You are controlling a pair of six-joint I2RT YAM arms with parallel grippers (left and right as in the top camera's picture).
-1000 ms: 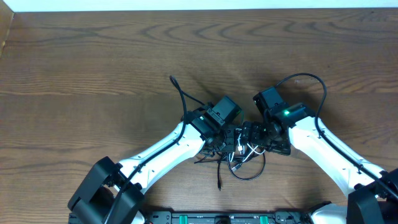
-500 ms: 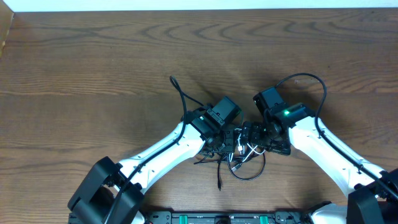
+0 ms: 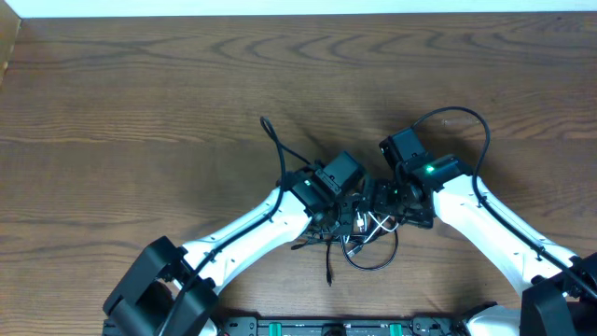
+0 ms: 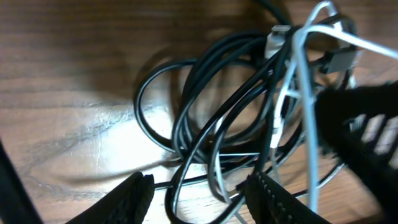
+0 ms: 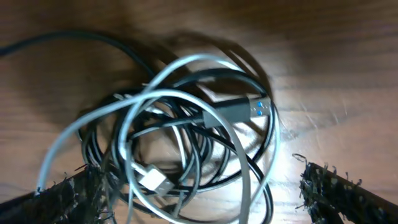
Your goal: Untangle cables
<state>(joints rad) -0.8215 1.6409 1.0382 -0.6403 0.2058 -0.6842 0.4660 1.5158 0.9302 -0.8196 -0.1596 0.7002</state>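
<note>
My right gripper is to grab the white cord by its loop atop the bundle next. The cord's plug stays free that way, so the cord can be untangled.
A tangled bundle of cables (image 3: 366, 241) lies on the wooden table near the front, under both wrists. It holds several black cords (image 4: 211, 118) and one white cord (image 5: 149, 99) with a white plug (image 5: 154, 180); a grey plug with blue marks (image 5: 239, 110) lies on top. My left gripper (image 4: 202, 202) is open, its fingers astride black loops at the bundle's edge. My right gripper (image 5: 199, 199) is open wide over the bundle, the white plug between its fingers. One black cord end (image 3: 329, 277) trails toward the front.
A thicker black cord (image 3: 273, 140) runs up from the left arm, and another loops (image 3: 466, 121) behind the right arm. Bare wood table (image 3: 140, 112) spreads left and far; a white strip (image 3: 280, 7) marks the far edge.
The left arm has shifted slightly right and toward the bundle. The right arm has barely moved. The cables lie as before.
</note>
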